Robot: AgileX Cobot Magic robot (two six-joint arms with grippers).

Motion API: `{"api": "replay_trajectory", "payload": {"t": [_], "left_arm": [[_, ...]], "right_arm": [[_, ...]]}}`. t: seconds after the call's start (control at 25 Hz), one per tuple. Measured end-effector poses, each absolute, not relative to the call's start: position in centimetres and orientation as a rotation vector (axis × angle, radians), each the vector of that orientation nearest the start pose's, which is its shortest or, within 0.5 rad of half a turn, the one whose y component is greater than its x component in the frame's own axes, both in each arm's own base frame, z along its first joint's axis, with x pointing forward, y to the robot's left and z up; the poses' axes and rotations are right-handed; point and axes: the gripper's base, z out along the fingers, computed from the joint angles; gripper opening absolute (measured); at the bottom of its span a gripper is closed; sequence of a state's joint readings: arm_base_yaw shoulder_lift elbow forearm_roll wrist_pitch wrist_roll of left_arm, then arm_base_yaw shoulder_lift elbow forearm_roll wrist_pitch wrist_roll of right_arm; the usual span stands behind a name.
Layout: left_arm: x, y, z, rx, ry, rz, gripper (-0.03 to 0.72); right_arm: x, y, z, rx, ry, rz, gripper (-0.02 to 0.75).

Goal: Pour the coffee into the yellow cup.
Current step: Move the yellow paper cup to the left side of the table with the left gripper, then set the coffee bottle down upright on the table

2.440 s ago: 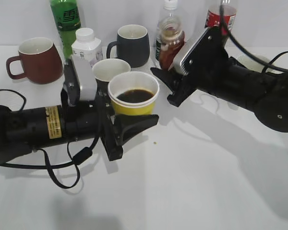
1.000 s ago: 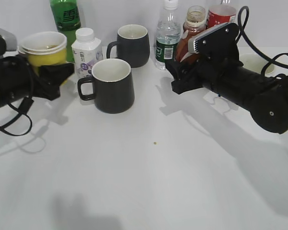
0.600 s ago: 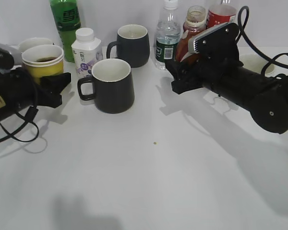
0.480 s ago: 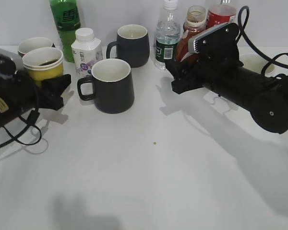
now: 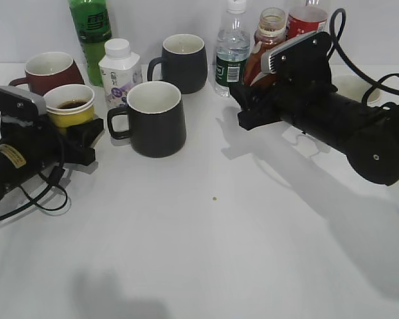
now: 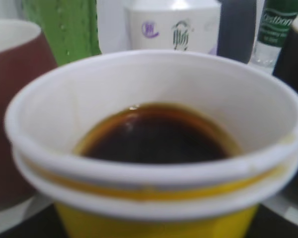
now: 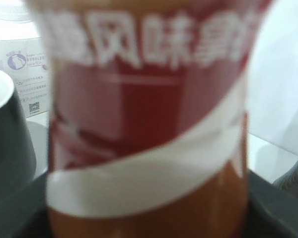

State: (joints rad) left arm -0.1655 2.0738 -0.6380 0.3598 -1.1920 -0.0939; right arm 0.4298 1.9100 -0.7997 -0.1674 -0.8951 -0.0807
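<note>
My left gripper releases the yellow paper cup (image 5: pixel 70 109) now, since the cup sits low, its base on the tabletop in front of the red mug.
The yellow paper cup (image 5: pixel 70 109) with a white rim holds dark coffee and stands low at the table's left, in front of a red mug. My left gripper (image 5: pixel 74 129) is shut on it; the cup (image 6: pixel 154 148) fills the left wrist view, hiding the jaws. My right gripper (image 5: pixel 249 96) is shut on the red-labelled coffee bottle (image 5: pixel 261 56), which is upright and uncapped at the back right. The bottle (image 7: pixel 149 124) fills the right wrist view, brown liquid showing below its label.
A red mug (image 5: pixel 50 68), a green bottle (image 5: pixel 92 26), a small white bottle (image 5: pixel 118 65), two black mugs (image 5: pixel 156 118) (image 5: pixel 183 61), a water bottle (image 5: pixel 231 50) and a red bottle (image 5: pixel 307 20) crowd the back. A white cup stands at the back right.
My left gripper has carried the yellow cup from the middle to the far left, then lowered it in front of the red mug. The right gripper stood the bottle upright and has since held still.
</note>
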Motion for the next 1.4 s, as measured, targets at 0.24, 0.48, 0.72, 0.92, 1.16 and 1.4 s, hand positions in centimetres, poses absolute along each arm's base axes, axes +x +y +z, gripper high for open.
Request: {"api": "replay_trajectory", "payload": {"t": [0.24, 0.48, 0.72, 0.92, 1.16, 1.4], "left_arm": [[32.2, -8.4, 9.3, 0.417, 1.686, -0.389, 0.408], [31.7, -8.3, 8.6, 0.418, 1.721, -0.389, 0.496], [30.9, -8.2, 8.4, 0.412, 1.725, -0.391, 0.579], [29.9, -7.6, 8.5, 0.359, 1.75, -0.361, 0.594], [28.2, -7.2, 8.8, 0.348, 1.78, -0.357, 0.596], [26.0, -6.8, 9.3, 0.345, 1.82, -0.355, 0.596]], "right_arm": [[33.1, 16.4, 16.2, -0.61, 1.601, 0.292, 0.503], [33.1, 16.4, 16.2, -0.608, 1.601, 0.292, 0.503], [33.3, 16.5, 16.3, -0.605, 1.594, 0.292, 0.503], [34.9, 17.3, 15.2, -0.614, 1.596, 0.293, 0.503], [36.0, 17.9, 12.7, -0.581, 1.654, 0.337, 0.503], [35.7, 18.5, 11.6, -0.609, 1.67, 0.434, 0.503]]}}
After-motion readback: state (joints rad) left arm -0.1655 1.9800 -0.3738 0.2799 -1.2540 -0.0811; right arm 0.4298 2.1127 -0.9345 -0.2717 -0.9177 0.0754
